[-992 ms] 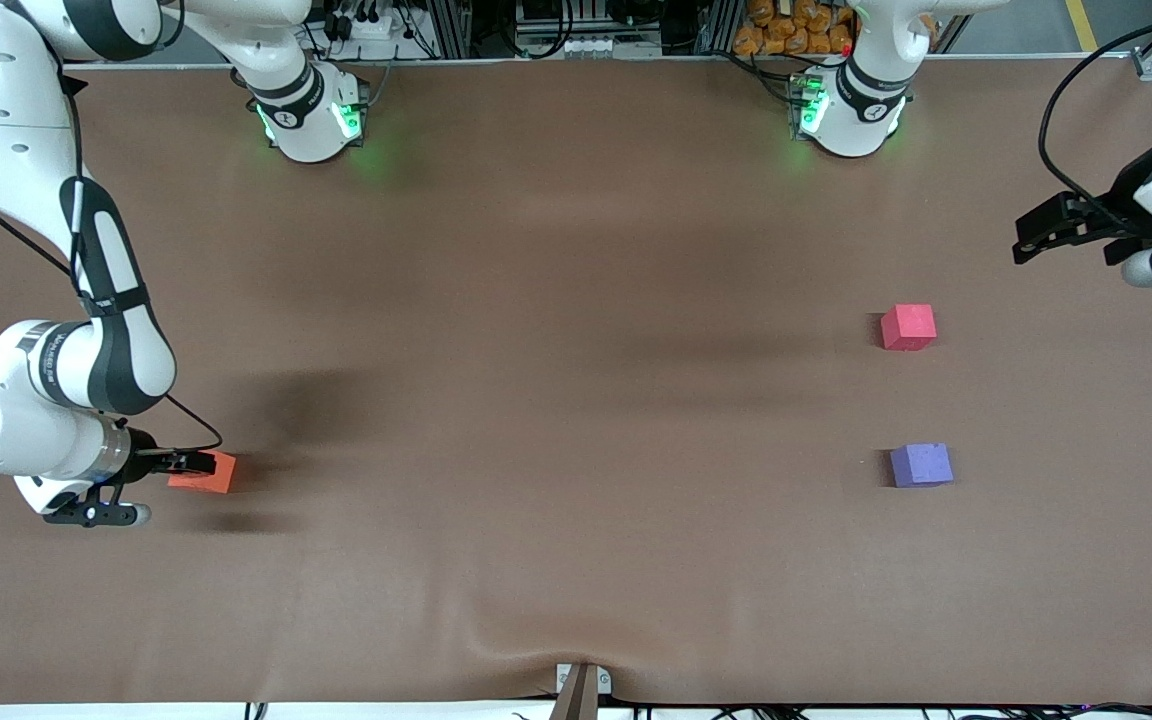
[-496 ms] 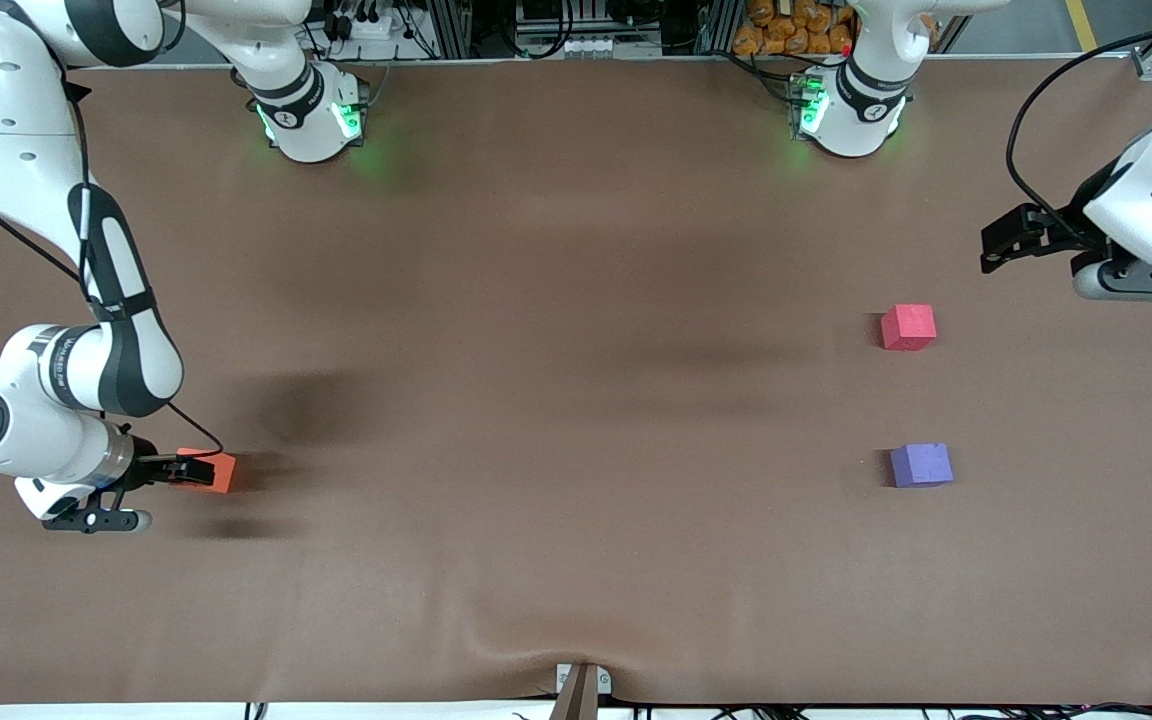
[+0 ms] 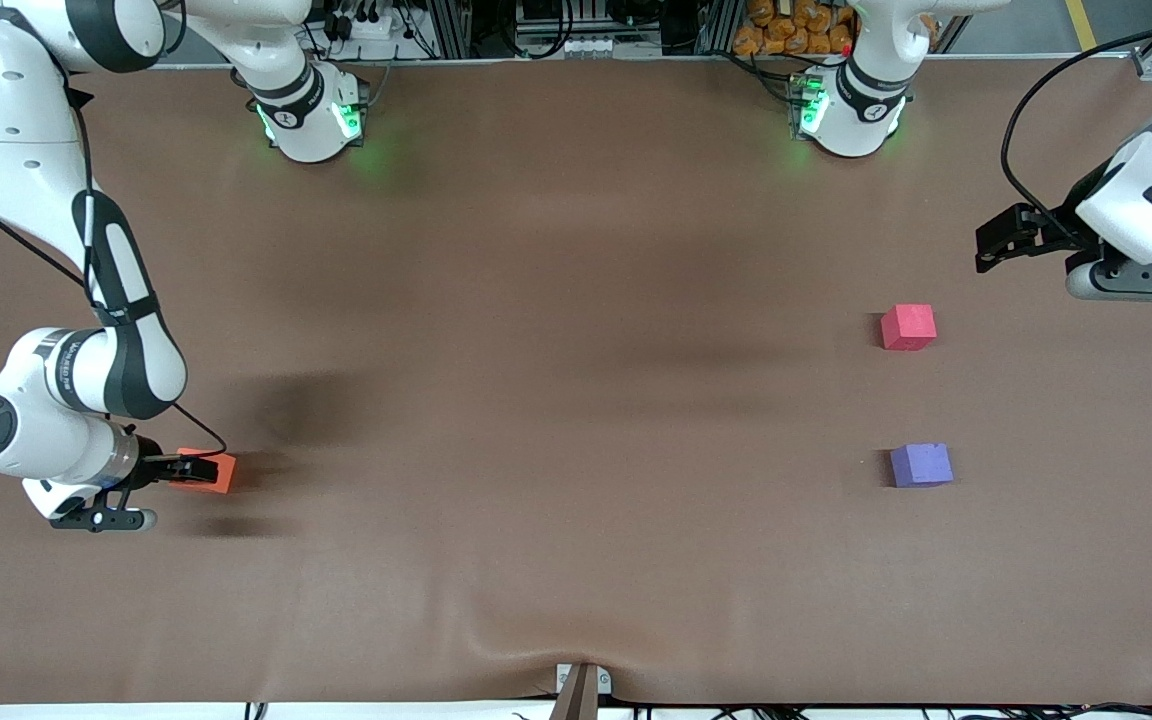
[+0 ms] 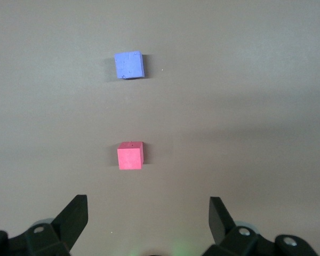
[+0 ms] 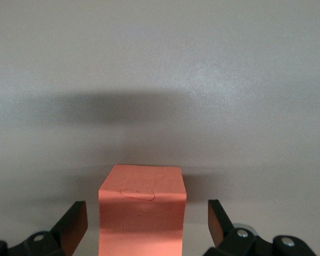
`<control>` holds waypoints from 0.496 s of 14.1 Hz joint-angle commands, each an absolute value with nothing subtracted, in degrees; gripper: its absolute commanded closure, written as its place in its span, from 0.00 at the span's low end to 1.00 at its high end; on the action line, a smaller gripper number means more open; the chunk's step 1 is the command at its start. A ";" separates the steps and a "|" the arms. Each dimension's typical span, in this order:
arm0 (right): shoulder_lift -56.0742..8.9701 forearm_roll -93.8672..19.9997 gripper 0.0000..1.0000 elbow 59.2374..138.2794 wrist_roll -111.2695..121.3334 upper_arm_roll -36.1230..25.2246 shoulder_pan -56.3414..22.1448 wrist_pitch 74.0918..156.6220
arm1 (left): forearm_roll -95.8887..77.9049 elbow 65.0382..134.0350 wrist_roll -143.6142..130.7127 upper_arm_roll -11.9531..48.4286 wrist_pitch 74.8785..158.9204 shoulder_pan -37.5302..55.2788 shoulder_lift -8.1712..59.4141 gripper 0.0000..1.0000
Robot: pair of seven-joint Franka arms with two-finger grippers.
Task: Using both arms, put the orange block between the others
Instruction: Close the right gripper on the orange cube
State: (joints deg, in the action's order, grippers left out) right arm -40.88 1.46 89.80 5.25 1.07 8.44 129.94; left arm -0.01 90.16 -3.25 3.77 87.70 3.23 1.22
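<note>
My right gripper's fingers are on either side of the orange block [image 3: 221, 474] and would catch it, so it is now time to close on the block.
The orange block [image 3: 221, 474] lies on the brown table at the right arm's end. My right gripper [image 3: 194, 468] is low at the block and open. In the right wrist view the orange block [image 5: 141, 213] sits between the black fingers [image 5: 74, 221], with a gap on each side. The pinkish-red cube [image 3: 908, 327] and the purple cube [image 3: 921, 465] stand toward the left arm's end, the purple one nearer the front camera. My left gripper [image 3: 988, 248] hangs open and empty over the table at that end. The left wrist view shows the pinkish-red cube [image 4: 130, 156] and the purple cube [image 4: 129, 65] ahead of the left gripper [image 4: 148, 207].
Brown cloth [image 3: 576, 380] covers the whole table, with a wrinkle and a small bracket [image 3: 581, 685] at the front edge. The two arm bases [image 3: 311, 115] [image 3: 846, 110] stand along the back edge. A stretch of bare cloth about two blocks wide separates the pinkish-red and purple cubes.
The left arm has swung in over the table, bringing its open gripper closer to the pinkish-red cube. The right gripper has stayed at the orange block, barely shifting.
</note>
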 commanded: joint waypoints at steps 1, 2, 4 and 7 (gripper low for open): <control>-41.13 2.20 0.00 90.00 5.63 1.93 9.67 130.17 | 0.62 90.18 -3.96 3.96 87.54 3.16 0.97 0.00; -41.22 2.20 0.00 90.00 5.63 1.93 9.75 130.17 | 0.62 90.18 -3.87 3.96 87.54 3.16 0.97 0.00; -41.31 1.67 0.00 90.00 5.63 1.93 9.76 130.25 | 0.62 90.00 -3.95 3.96 87.63 3.16 0.97 0.00; -41.31 1.58 0.47 90.35 5.36 1.93 9.76 129.82 | 0.53 89.82 -3.96 3.96 88.76 3.16 1.23 0.00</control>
